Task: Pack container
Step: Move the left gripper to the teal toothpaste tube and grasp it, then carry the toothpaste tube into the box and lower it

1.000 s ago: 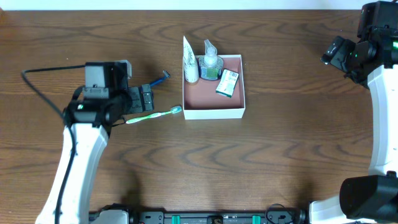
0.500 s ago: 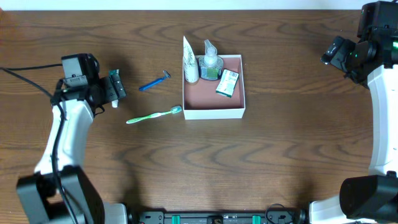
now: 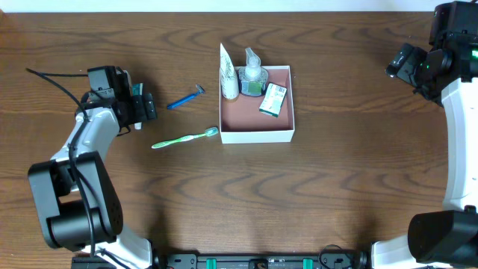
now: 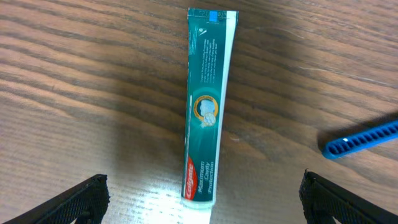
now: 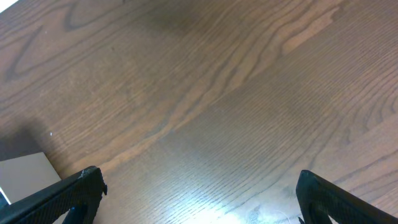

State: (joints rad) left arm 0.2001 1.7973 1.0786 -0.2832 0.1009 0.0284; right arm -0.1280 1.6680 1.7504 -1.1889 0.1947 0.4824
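Observation:
My left gripper lowers before it closes on the green toothpaste tube [image 4: 207, 106], since the tube lies flat on the wood below it and closing now would miss.
The container [image 3: 246, 118] is a square white-walled box with a pinkish inside at the table's middle. It holds a white tube [image 3: 228, 75], a clear bottle [image 3: 253, 73] and a green-and-white carton [image 3: 273, 99]. My left gripper [image 3: 144, 106] is open and empty at the far left. In the left wrist view it [image 4: 208, 202] hovers over a green toothpaste tube [image 4: 207, 106] lying between the jaws. A blue razor [image 3: 185, 98] and a green toothbrush [image 3: 184, 138] lie left of the box. My right gripper [image 3: 407, 63] is open and empty over bare wood [image 5: 199, 199].
The razor's handle [image 4: 367, 138] shows to the right of the toothpaste in the left wrist view. A corner of the box [image 5: 25, 173] shows at the lower left of the right wrist view. A black cable [image 3: 56, 78] trails left of the left arm.
My left arm has swung away from the toothbrush to the far left and now hangs over the toothpaste tube. The right arm has not moved.

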